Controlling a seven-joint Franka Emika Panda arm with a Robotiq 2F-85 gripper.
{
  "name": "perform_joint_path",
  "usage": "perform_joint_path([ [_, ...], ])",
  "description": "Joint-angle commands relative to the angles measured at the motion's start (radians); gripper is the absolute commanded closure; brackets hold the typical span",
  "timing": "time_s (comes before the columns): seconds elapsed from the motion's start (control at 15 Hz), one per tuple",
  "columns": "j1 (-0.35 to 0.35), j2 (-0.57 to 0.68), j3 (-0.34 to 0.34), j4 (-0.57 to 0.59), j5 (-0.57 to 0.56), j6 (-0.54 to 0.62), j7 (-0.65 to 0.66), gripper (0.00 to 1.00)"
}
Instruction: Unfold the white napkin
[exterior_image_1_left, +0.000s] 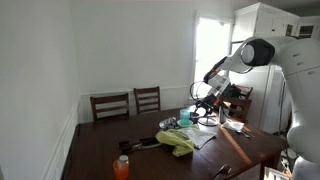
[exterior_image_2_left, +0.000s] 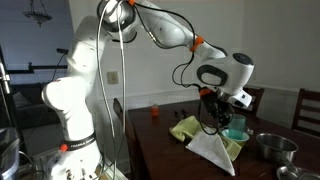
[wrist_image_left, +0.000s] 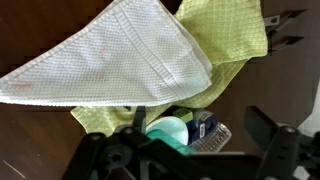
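The white napkin (exterior_image_2_left: 214, 149) is still to be unfolded. My gripper will reach it, press down near its hemmed edge with closed fingers and drag the whole napkin across the table, with its layers still together.
The white napkin (wrist_image_left: 105, 55) lies folded into a triangle on the dark table, partly on top of a yellow-green cloth (wrist_image_left: 235, 35). In an exterior view the napkin (exterior_image_2_left: 214, 149) is at the table's near edge, with the yellow-green cloth (exterior_image_2_left: 185, 128) behind it. My gripper (exterior_image_2_left: 216, 118) hovers just above the cloths. In the wrist view its fingers (wrist_image_left: 200, 128) are spread wide apart with nothing between them. The gripper also shows in an exterior view (exterior_image_1_left: 204, 100), above the yellow-green cloth (exterior_image_1_left: 178, 141).
A teal bowl (wrist_image_left: 168, 130) and a clear plastic bottle (wrist_image_left: 208, 132) sit beside the cloths. A metal pot (exterior_image_2_left: 272, 146) stands nearby. An orange bottle (exterior_image_1_left: 121, 166) is at the table's front corner. Two chairs (exterior_image_1_left: 128, 103) stand at the far side.
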Motion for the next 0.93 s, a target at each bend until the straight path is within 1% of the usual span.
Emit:
perform_joint_path([
  [0.0,-0.003,0.002,0.003,0.004,-0.003,-0.002,0.002,0.00],
  [0.2,0.034,0.061,-0.026,0.013,-0.121,0.079,0.071,0.00],
  [0.47,0.037,0.100,-0.019,0.002,-0.251,0.150,0.128,0.00],
  [0.67,0.033,0.123,-0.011,-0.005,-0.335,0.175,0.169,0.00],
  [0.87,0.028,0.145,-0.005,0.005,-0.387,0.169,0.199,0.00],
])
